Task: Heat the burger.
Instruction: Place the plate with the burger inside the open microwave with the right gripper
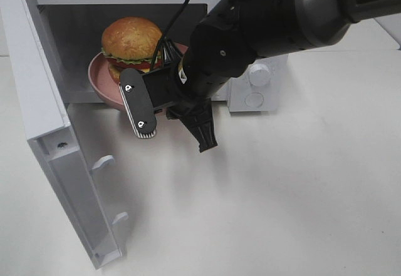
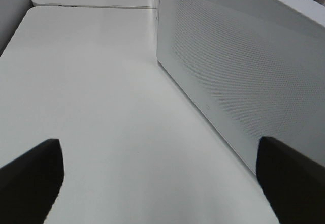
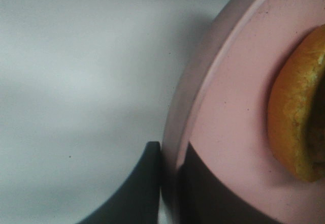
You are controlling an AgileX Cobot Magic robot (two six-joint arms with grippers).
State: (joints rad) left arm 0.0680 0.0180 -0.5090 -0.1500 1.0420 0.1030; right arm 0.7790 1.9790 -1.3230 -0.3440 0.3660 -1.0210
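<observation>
The pink plate [image 1: 100, 76] still juts out past the microwave's front edge [image 1: 80, 97], so my right gripper keeps holding the plate until it is farther inside.
The burger [image 1: 131, 41], with golden buns, lettuce and tomato, sits on a round pink plate [image 1: 100, 76] at the mouth of the open white microwave [image 1: 37, 51]. My right gripper [image 1: 158, 83] reaches in from the upper right. In the right wrist view, the right gripper [image 3: 170, 158] is shut on the plate's rim [image 3: 203, 97], one finger on each side, with the burger's bun [image 3: 297, 112] beside it. My left gripper [image 2: 158, 145] is open and empty over the bare table. It is out of the exterior view.
The microwave door [image 1: 75, 176] hangs open toward the front left. The knob panel [image 1: 258, 76] is behind my right arm. In the left wrist view a white perforated microwave panel [image 2: 238, 71] stands to one side of the left gripper.
</observation>
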